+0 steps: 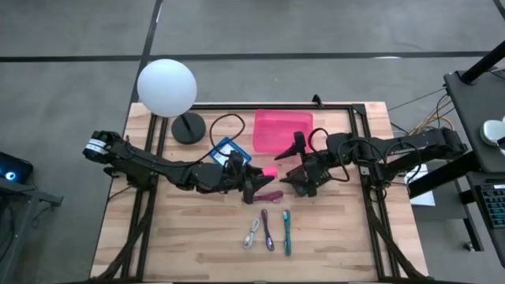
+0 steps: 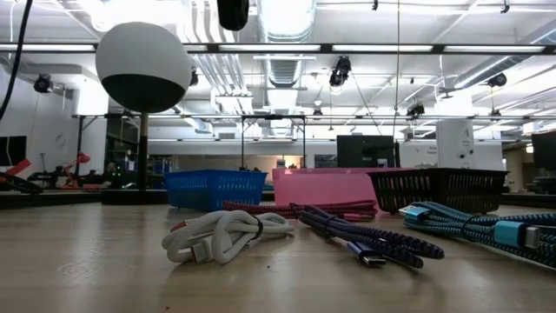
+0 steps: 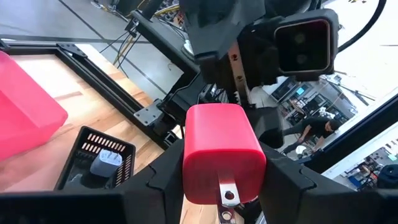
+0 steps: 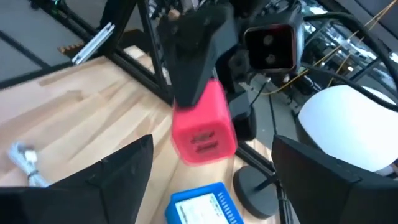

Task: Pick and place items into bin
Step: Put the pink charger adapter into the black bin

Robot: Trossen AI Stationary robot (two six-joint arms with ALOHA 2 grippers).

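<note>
I should next grab the pink plug cube by the sides of its body with my right gripper. Then it can go into a bin (image 1: 282, 130).
A pink-red plug cube (image 1: 269, 171) with metal prongs sits in my left gripper (image 1: 254, 183), which is shut on it above the table's middle. My right gripper (image 1: 304, 177) is open and faces the cube from the table's right; in the right wrist view its fingers stand on either side of the cube (image 4: 204, 130) without touching it. On the wood lie bundled cables: maroon (image 1: 269, 195), white-silver (image 1: 251, 234), purple (image 1: 268, 230) and teal (image 1: 286, 231). The pink bin (image 1: 282, 130) stands behind the grippers. My left gripper pinches the plug cube between its two fingers (image 3: 158, 180), one on each side wall (image 3: 189, 155). The prong end (image 3: 227, 198) points back at the wrist camera. The cube is lifted clear of the table, just in front of the right gripper.
A white globe lamp (image 1: 166, 87) on a black base (image 1: 188, 128) stands at the far left. A blue basket (image 1: 229, 150) sits beside the pink bin, and a black basket (image 3: 93, 163) holds a grey-blue piece. A black frame (image 1: 359, 118) rims the table. Bare wood lies along the near edge.
</note>
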